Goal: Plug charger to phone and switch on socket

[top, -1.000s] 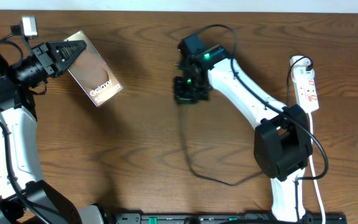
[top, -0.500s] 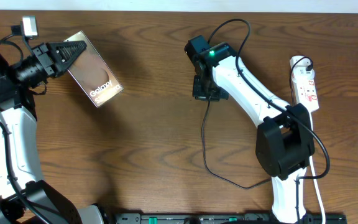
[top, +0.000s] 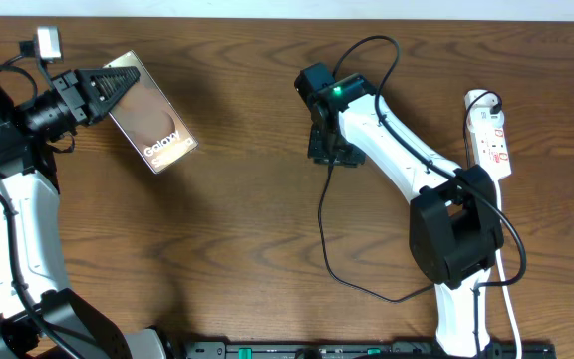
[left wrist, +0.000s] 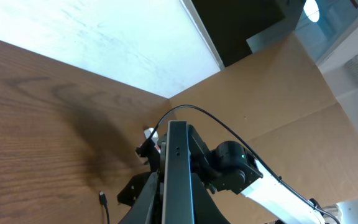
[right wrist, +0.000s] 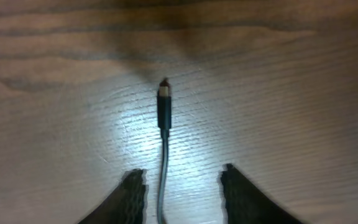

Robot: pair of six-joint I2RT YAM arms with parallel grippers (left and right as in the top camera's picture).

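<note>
The charger has to plug into the phone with its connector's tip free, so the robot's right gripper needs to grab the charger's black connector body behind its tip (right wrist: 164, 112) next.
The phone (top: 157, 125), bronze with white "Galaxy" lettering, is lifted at the far left with my left gripper (top: 126, 88) shut on its upper end. In the left wrist view its thin edge (left wrist: 176, 168) stands between the fingers. The charger is a thin black cable (top: 324, 224) lying on the table. Its slim connector tip (right wrist: 163, 102) rests flat ahead of my right gripper (right wrist: 182, 183), which is open, with the cable running between the fingers (right wrist: 129, 196) untouched. Overhead, that gripper (top: 327, 152) is at table centre. The white socket (top: 491, 135) lies at the far right.
The socket's white cord (top: 506, 289) runs down the right side beside the right arm's base (top: 453, 239). The charger cable loops toward the front edge (top: 367, 291). A dark rail (top: 347, 349) lines the table's near edge.
The right gripper shifted right across the table with the cable, then opened, leaving the charger tip lying on the wood. The left gripper and phone have not moved.
</note>
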